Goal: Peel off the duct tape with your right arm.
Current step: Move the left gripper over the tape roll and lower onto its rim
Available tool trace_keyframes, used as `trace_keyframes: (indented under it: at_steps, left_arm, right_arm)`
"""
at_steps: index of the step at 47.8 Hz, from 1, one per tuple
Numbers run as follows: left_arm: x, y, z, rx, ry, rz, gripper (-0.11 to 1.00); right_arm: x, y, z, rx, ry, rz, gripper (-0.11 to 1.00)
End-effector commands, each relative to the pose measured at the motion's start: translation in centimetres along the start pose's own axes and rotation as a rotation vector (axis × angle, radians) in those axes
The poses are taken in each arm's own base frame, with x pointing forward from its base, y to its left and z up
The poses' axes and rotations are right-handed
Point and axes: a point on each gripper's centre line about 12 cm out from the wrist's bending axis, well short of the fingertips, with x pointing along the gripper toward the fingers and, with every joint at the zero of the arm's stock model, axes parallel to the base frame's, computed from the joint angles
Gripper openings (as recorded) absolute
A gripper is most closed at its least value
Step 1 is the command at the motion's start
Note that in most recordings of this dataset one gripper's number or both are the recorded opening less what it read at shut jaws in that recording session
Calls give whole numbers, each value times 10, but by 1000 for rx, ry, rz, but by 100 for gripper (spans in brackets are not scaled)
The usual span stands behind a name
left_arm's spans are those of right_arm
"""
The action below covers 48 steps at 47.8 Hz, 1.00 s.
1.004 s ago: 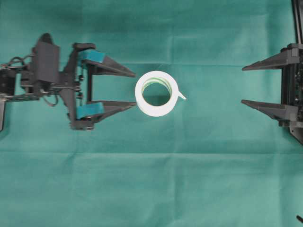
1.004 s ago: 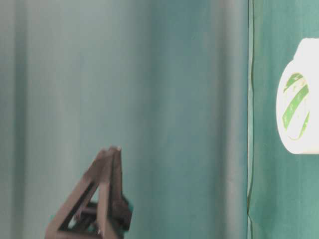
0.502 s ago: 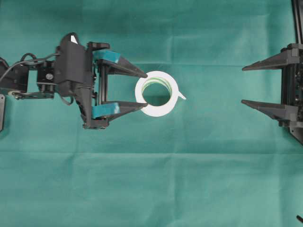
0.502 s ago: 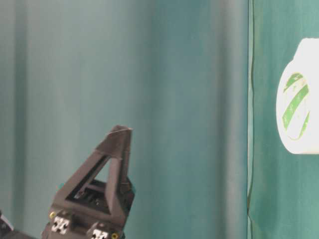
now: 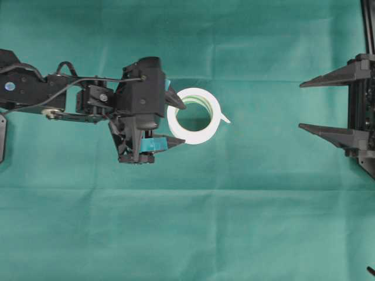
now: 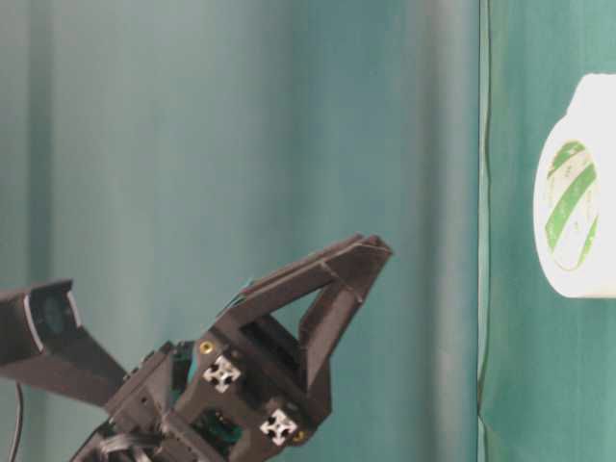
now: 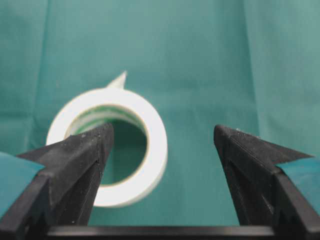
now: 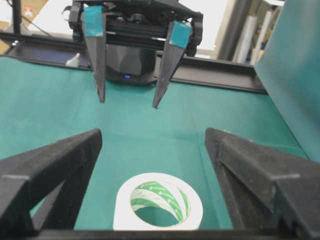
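Observation:
I should grab the duct tape roll by its narrow side [image 5: 190, 136] with my left gripper next, because the whole roll [image 5: 215, 108] is wider than the gripper's open fingers.
The duct tape [image 5: 176, 126] is a white roll with a green-striped core, lying flat mid-table, its loose tab [image 5: 225, 119] pointing right. My left gripper [image 5: 183, 123], with teal pads, is open and tilted down over the roll's left side. In the left wrist view the left gripper [image 7: 162, 129] straddles the wall of the duct tape [image 7: 156, 145]: one finger sits over the hole, the other outside; I cannot tell if they touch. The right arm's gripper [image 5: 300, 106] stands open at the far right, well apart from the roll. From its wrist, the right gripper [image 8: 153, 132] frames the duct tape [image 8: 122, 207] and the left gripper [image 8: 129, 101].
A green cloth [image 5: 193, 234] covers the table. A black rail [image 5: 368, 23] runs along the right edge. The left arm's black base [image 8: 130, 62] stands to the left of the roll. At table level, the left finger [image 6: 337, 274] rises before a green curtain [image 6: 144, 144].
The left arm has moved right and tipped its open gripper down over the roll's left side. The right arm and the tape have not moved.

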Motion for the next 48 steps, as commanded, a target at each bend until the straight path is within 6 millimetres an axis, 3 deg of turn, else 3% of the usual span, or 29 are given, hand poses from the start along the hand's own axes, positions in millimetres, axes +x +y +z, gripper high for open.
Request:
trace_keyframes:
  at_steps: [1, 26, 48]
  left_arm:
    - [-4, 1, 15, 1, -6, 1, 85]
    - [20, 1, 9, 34, 66, -5, 85]
    - [63, 4, -23, 28, 163, -4, 85]
  right_arm:
    - [2, 0, 4, 1, -14, -1, 77]
    - [1, 0, 2, 9, -8, -1, 77]
    - [1, 0, -1, 9, -2, 0, 77]
